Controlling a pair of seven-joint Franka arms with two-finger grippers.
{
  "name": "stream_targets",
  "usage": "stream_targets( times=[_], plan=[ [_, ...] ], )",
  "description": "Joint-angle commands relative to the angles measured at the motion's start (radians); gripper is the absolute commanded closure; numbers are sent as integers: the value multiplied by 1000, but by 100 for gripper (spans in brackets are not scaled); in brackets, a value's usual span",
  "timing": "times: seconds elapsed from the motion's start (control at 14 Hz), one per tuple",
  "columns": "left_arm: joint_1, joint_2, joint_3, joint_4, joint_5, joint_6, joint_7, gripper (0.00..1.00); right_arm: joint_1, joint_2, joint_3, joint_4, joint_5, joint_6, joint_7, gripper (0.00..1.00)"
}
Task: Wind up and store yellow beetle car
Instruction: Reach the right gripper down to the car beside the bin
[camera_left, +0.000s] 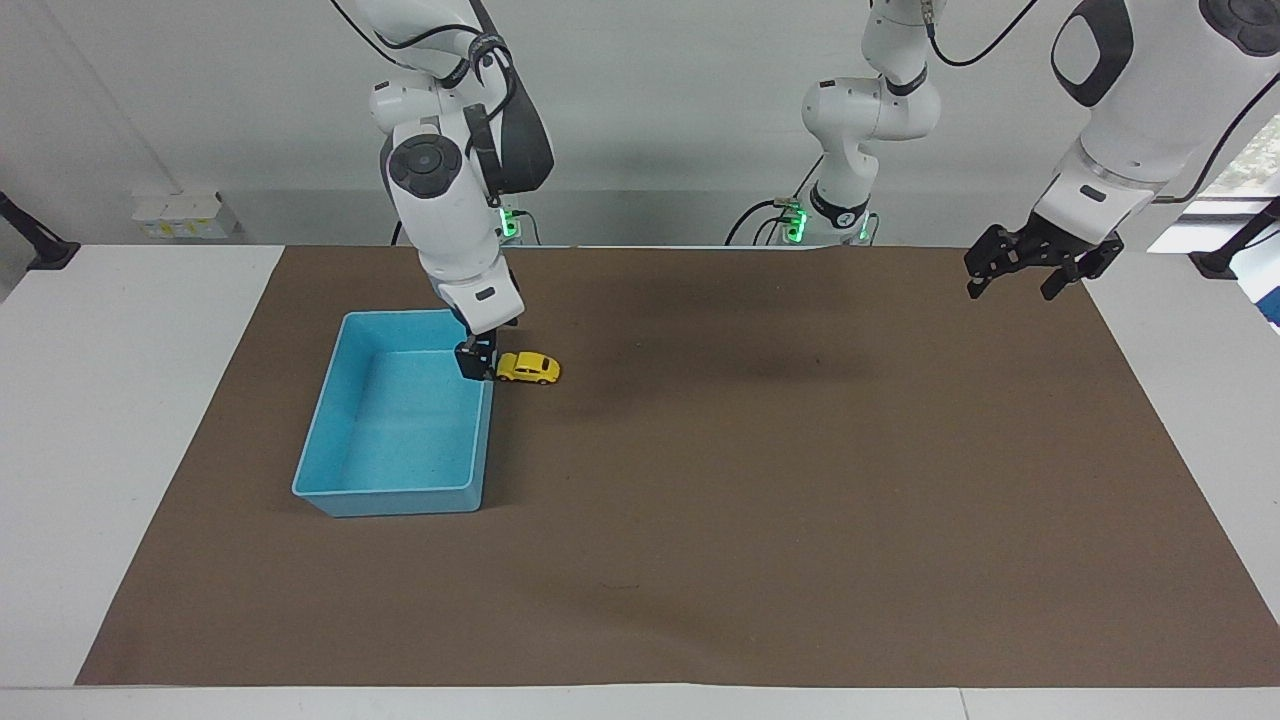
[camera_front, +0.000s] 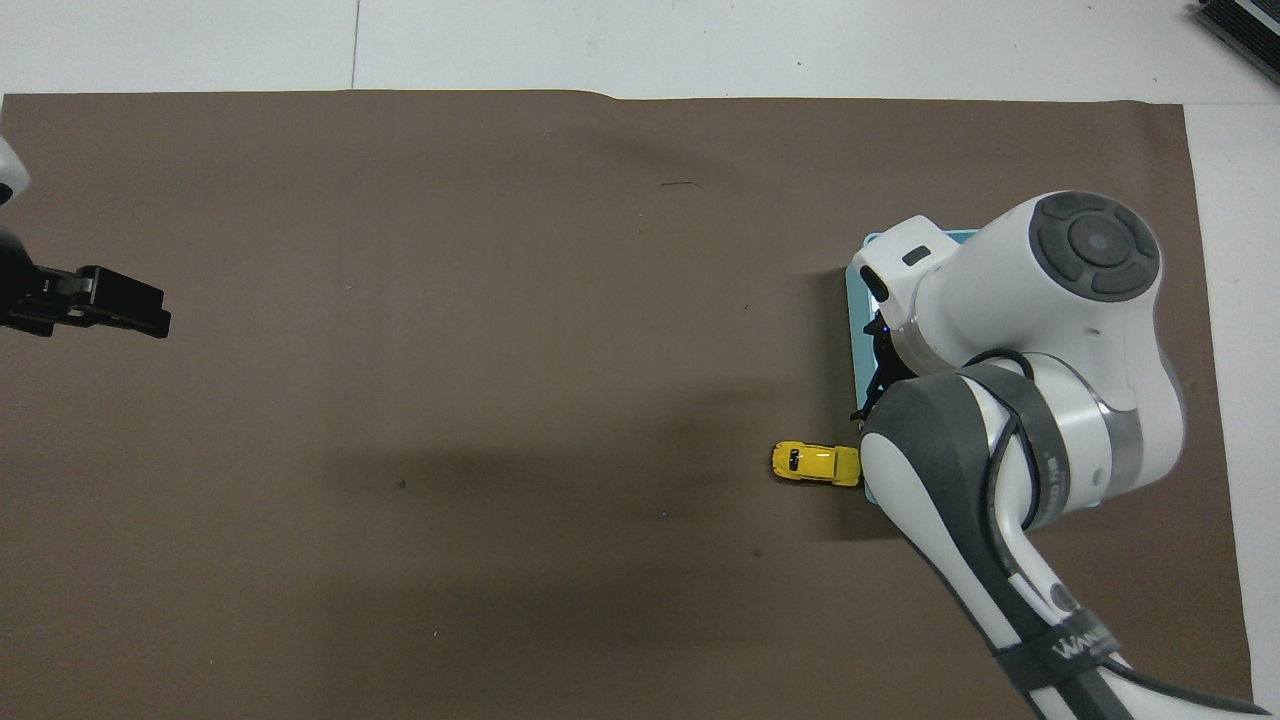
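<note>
My right gripper grabs the yellow beetle car by its body's two long sides next, to store it in the blue tray.
The yellow beetle car stands on the brown mat, right beside the blue tray, by the tray's long wall that faces the left arm's end and near the corner nearest the robots. My right gripper hangs low over that wall, just beside the car's end, open and holding nothing. In the overhead view the car shows plainly, while the right arm covers most of the tray and nearly all of the right gripper. My left gripper waits open above the mat's edge at its own end.
The brown mat covers most of the white table. In the overhead view the left gripper is over the mat's edge. Cables and green-lit sockets sit by the arm bases.
</note>
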Motion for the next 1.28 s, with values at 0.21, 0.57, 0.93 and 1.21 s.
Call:
stream_targets(
  times=[0.21, 0.57, 0.93, 1.21],
  plan=[
    [20, -7, -10, 7, -6, -32, -7, 0, 76, -38, 5, -178, -13, 170, 9, 0],
    [20, -7, -10, 8, -6, -32, -7, 0, 76, -112, 5, -319, -13, 262, 9, 0],
    [20, -7, -10, 8, -6, -33, -7, 0, 125, -89, 3, -382, -14, 368, 45, 0],
    [20, -7, -10, 7, -6, -32, -7, 0, 141, -97, 3, -431, -53, 391, 62, 0]
  ],
)
